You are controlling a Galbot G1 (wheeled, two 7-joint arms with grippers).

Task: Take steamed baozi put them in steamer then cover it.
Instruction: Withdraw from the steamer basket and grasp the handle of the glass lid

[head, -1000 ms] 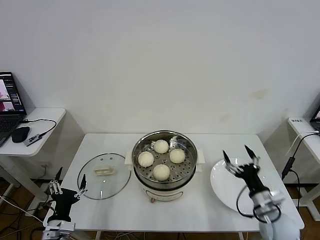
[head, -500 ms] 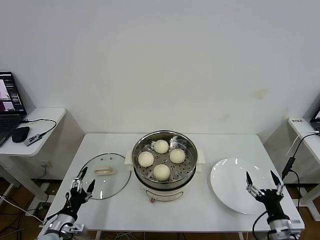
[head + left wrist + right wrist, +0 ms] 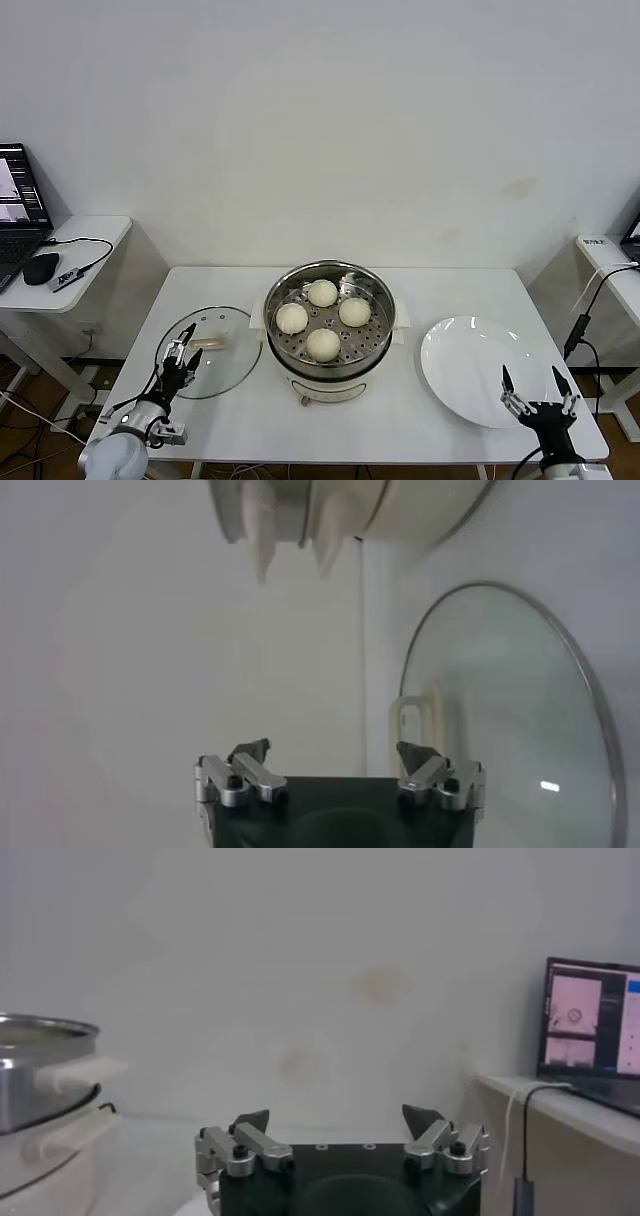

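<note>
The left gripper should next cover the steamer with the baozi (image 3: 322,344) inside, so it needs to grab the glass cover by its whitish handle (image 3: 209,343).
The steel steamer (image 3: 375,302) stands mid-table with the baozi (image 3: 322,344) in it, several off-white buns on its perforated tray. The glass cover (image 3: 228,362) lies flat on the table left of the steamer; it also shows in the left wrist view (image 3: 500,720) with its whitish handle (image 3: 418,720). My left gripper (image 3: 181,352) is open and empty over the cover's near left edge. My right gripper (image 3: 536,384) is open and empty, low at the table's front right, near the white plate. The steamer's side shows in the right wrist view (image 3: 40,1083).
An empty white plate (image 3: 470,370) lies right of the steamer. A side table with a laptop (image 3: 15,200) and a mouse (image 3: 42,268) stands at far left. Another small table with cables stands at far right (image 3: 605,250).
My left gripper has come down from the front left to over the cover's near edge. My right gripper has drawn back from over the plate, down to the front right.
</note>
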